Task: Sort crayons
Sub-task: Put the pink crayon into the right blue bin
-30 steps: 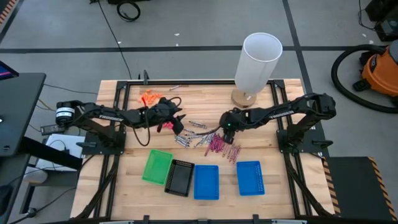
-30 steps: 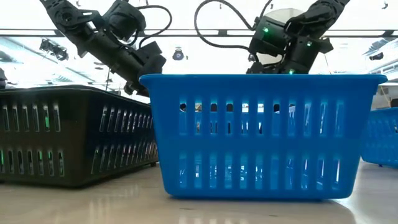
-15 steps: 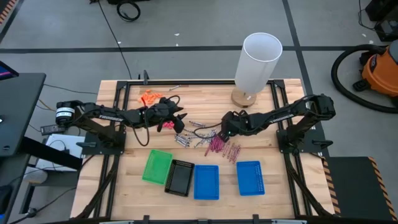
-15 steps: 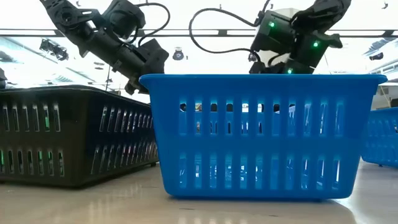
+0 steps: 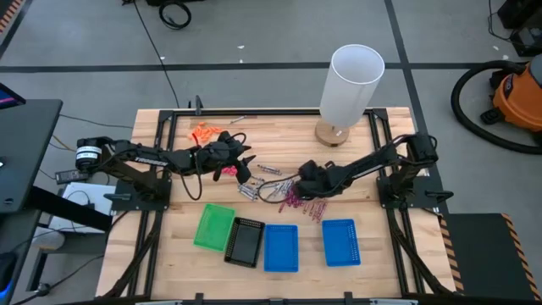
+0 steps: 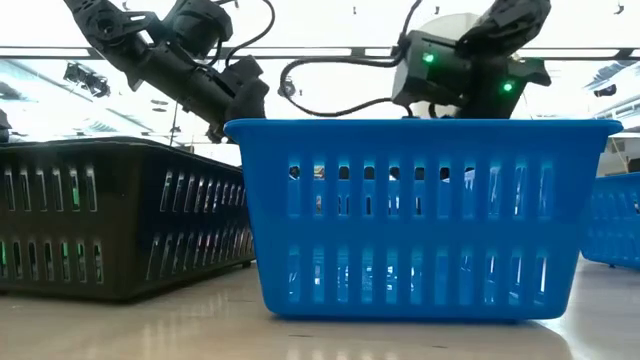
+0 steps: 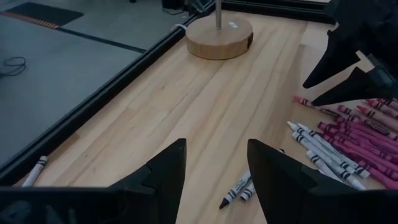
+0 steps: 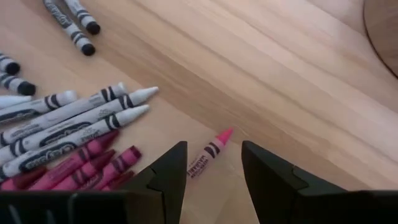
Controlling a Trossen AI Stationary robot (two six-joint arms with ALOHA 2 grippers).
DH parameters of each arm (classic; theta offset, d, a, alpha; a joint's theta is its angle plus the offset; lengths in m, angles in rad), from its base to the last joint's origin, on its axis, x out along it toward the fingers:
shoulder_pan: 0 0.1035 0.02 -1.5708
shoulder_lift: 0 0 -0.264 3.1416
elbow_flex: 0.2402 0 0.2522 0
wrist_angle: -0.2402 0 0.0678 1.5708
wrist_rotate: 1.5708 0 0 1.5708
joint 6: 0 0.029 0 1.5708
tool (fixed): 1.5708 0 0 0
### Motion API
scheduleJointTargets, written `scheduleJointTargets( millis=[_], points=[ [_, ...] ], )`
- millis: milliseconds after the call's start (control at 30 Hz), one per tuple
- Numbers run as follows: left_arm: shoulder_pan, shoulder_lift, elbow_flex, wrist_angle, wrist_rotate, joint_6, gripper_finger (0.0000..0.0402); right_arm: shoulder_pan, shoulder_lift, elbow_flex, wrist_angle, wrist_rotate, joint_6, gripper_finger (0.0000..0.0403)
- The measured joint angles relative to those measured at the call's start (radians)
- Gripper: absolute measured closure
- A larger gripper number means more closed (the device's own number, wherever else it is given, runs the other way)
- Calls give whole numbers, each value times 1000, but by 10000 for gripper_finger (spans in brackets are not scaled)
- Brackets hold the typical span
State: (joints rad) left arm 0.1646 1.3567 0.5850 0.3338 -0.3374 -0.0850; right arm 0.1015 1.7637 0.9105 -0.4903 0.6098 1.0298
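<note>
I will next grab the magenta crayon by its paper-wrapped body (image 8: 202,160) with my right gripper, so that the crayons get sorted into the trays by colour.
The crayons lie loose in a pile (image 5: 284,191) on the wooden table: silvery-grey ones (image 8: 74,118) and maroon-magenta ones (image 8: 74,167). My right gripper (image 5: 295,181) hangs open just over the pile. In the right wrist view its gripper (image 8: 214,177) has one finger on each side of a single magenta crayon (image 8: 208,154), which lies flat on the wood, untouched. My left gripper (image 5: 246,169) is open and empty at the pile's left end. The left wrist view shows its gripper (image 7: 214,177) above a black-tipped crayon (image 7: 238,186) in a pale grey wrapper, and the other arm's fingers (image 7: 348,68) farther off.
Near the front edge stand a green tray (image 5: 213,226), a black tray (image 5: 246,241) and two blue trays (image 5: 281,247) (image 5: 340,241). A white cylinder (image 5: 351,80) on a round wooden base (image 7: 219,36) stands at the back. An orange thing (image 5: 203,132) lies at the back left.
My right gripper has gone down and toward the table's left and near edge, onto the crayon pile, its arm stretching out lower. Its fingers stay open. My left gripper has kept nearly still.
</note>
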Motion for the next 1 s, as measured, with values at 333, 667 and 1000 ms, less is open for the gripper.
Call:
scheduleJointTargets(
  millis=[333, 667, 1000],
  points=[
    [0, 0, 0, -4, 1, 38, 221, -6, 62, 25, -32, 1, 159, 242],
    [0, 0, 0, -9, 2, 77, 221, 3, 89, 29, -36, 18, 165, 242],
    [0, 0, 0, -9, 2, 81, 221, -19, 68, 27, -20, -35, 50, 285]
  ],
)
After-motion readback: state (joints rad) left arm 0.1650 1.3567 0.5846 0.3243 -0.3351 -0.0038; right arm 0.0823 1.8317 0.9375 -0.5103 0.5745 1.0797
